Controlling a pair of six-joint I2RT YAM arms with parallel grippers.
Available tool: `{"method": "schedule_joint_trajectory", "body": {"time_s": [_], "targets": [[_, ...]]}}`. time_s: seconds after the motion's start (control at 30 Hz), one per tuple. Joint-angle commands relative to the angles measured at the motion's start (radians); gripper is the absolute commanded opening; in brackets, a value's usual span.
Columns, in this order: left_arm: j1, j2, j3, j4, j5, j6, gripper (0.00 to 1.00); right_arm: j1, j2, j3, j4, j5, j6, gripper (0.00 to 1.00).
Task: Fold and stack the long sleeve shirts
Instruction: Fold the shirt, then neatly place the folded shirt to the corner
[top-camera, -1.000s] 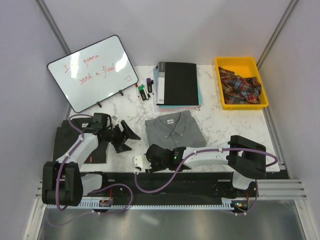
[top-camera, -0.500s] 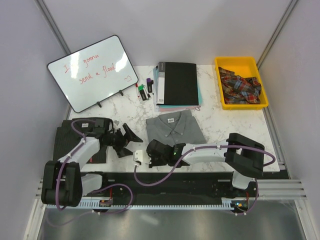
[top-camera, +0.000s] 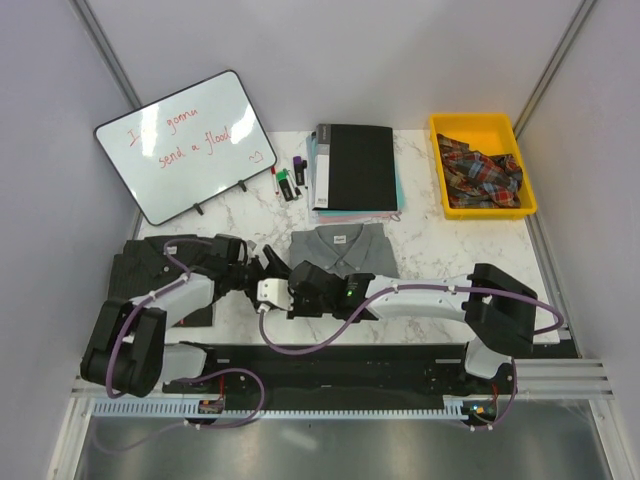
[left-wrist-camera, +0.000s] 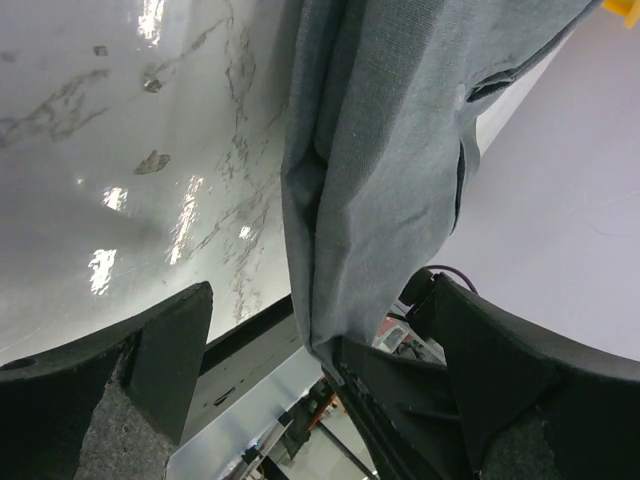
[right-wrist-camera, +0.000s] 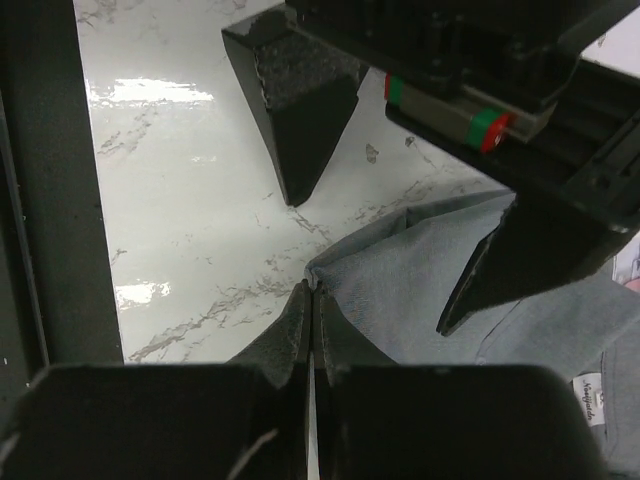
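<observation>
My left gripper grips the grey shirt's folded side edge nearest the charcoal shirt next, layers together. That keeps the grey shirt folded for stacking.
The plain grey shirt (top-camera: 345, 248) lies folded at the table's centre, collar to the far side. My right gripper (top-camera: 296, 283) is shut on its near left corner; in the right wrist view the jaws (right-wrist-camera: 313, 292) pinch the cloth's corner (right-wrist-camera: 420, 270). My left gripper (top-camera: 275, 265) is open, its fingers straddling the same left edge; in the left wrist view (left-wrist-camera: 320, 340) the grey cloth (left-wrist-camera: 380, 150) hangs between them. The dark charcoal shirt (top-camera: 135, 275) lies folded at the table's left, under the left arm.
A whiteboard (top-camera: 185, 145) leans at the back left, with markers (top-camera: 288, 180) beside it. A black book (top-camera: 354, 167) lies at the back centre. A yellow bin (top-camera: 450, 125) with plaid cloth stands at the back right. A black rail (top-camera: 350, 360) runs along the near edge.
The left gripper has moved right to the grey shirt's left edge. The right gripper has moved left and farther in, onto the shirt's near left corner, whose near edge has been drawn in.
</observation>
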Motion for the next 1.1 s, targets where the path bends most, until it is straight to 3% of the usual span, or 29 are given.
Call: {"method": "schedule_joint_trajectory", "body": {"time_s": [0.0, 0.3, 0.53, 0.8, 0.9, 0.93, 1.0, 1.03, 1.07], "targets": [[-0.046, 0.058, 0.024, 0.112, -0.031, -0.098, 0.99, -0.002, -0.043, 0.049, -0.018, -0.024, 0.028, 0.00], [-0.071, 0.176, 0.107, 0.146, -0.071, -0.050, 0.99, 0.001, -0.038, 0.122, -0.049, -0.061, 0.073, 0.00], [-0.060, 0.282, 0.153, 0.181, -0.021, -0.052, 0.82, 0.013, -0.035, 0.149, -0.059, -0.084, 0.096, 0.00], [-0.045, 0.337, 0.171, 0.215, -0.007, -0.046, 0.79, 0.024, -0.038, 0.157, -0.061, -0.098, 0.116, 0.00], [-0.046, 0.326, 0.155, 0.225, 0.006, -0.047, 0.56, 0.028, -0.034, 0.162, -0.053, -0.101, 0.129, 0.00], [-0.046, 0.319, 0.153, 0.224, 0.007, -0.042, 0.34, 0.030, -0.031, 0.165, -0.050, -0.101, 0.132, 0.00], [-0.046, 0.288, 0.182, 0.158, 0.004, 0.023, 0.13, 0.030, -0.023, 0.174, -0.049, -0.105, 0.143, 0.00], [-0.045, 0.279, 0.203, 0.038, -0.003, 0.063, 0.02, 0.030, -0.023, 0.178, -0.053, -0.110, 0.148, 0.04], [-0.040, 0.265, 0.252, -0.027, -0.010, 0.109, 0.02, 0.030, -0.023, 0.186, -0.062, -0.115, 0.148, 0.17]]}}
